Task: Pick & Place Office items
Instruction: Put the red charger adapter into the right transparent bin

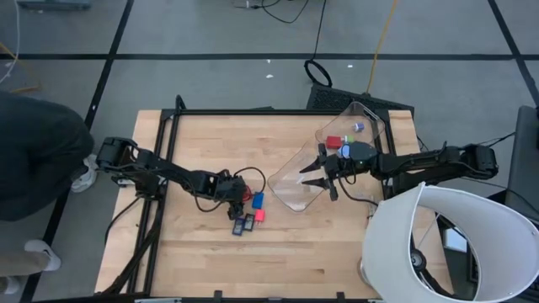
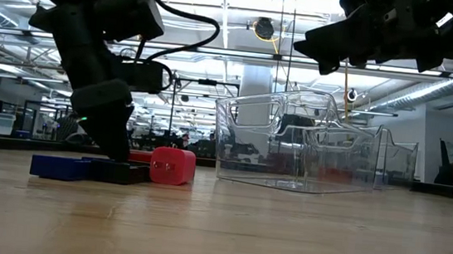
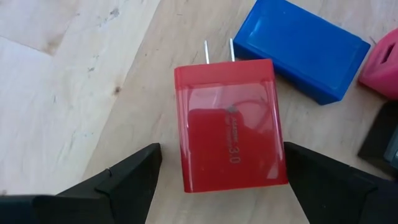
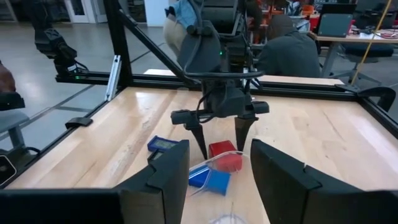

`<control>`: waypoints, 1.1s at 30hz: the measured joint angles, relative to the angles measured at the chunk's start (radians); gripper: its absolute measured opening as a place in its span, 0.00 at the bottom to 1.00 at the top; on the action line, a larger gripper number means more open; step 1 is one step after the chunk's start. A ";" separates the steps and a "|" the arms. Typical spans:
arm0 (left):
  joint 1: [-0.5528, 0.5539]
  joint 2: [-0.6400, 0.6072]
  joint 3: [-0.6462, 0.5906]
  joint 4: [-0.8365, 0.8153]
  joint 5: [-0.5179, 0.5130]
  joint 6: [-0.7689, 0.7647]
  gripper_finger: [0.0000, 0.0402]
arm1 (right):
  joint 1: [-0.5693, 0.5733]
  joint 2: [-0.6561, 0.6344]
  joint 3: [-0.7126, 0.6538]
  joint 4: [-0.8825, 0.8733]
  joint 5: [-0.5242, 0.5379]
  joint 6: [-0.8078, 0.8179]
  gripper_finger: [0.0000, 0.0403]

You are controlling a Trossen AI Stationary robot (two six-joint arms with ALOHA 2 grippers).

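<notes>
My left gripper should close on the red plug block now, because both fingers reach down beside its printed body [image 1: 247,194] [image 3: 231,137], behind the prongs.
A red plug block [image 3: 229,127] with two metal prongs lies flat on the table. My left gripper [image 3: 222,148] is open and points down, one finger on each side of the block. Beside it are a blue block [image 3: 303,46], a pink-red block [image 3: 384,65] and dark flat pieces [image 1: 244,224]. In the high view my left gripper [image 1: 244,199] is at the table's middle. My right gripper [image 1: 320,179] is open, hanging over the near-left end of the clear bin [image 1: 313,187]. Inside the bin lie a red piece [image 1: 333,142], a blue piece [image 1: 345,151] and a small pale one [image 1: 358,127]. My left gripper comes at the red plug block from above, its fingers across the block's width. One finger [image 3: 134,180] stands clear of the block's side. The other finger [image 3: 323,180] is right at the block's opposite side [image 3: 280,149]; I cannot tell whether it touches.
The clear bin [image 2: 300,147] lies at the table's right half, slanting toward the far right corner. A large white round object [image 1: 438,244] stands off the near right corner. A black frame [image 1: 168,126] runs along the far and left edges. People sit beyond the table [image 4: 289,50].
</notes>
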 joint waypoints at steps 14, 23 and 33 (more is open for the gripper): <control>0.002 0.000 -0.001 -0.031 0.037 0.056 0.52 | 0.000 0.000 0.000 0.000 -0.001 0.000 0.40; -0.002 -0.130 -0.007 -0.128 -0.213 0.157 0.54 | 0.000 0.000 0.000 0.001 0.003 -0.002 0.40; -0.007 -0.286 -0.004 0.080 -0.343 0.276 0.54 | 0.000 0.076 0.000 0.045 0.134 -0.043 0.40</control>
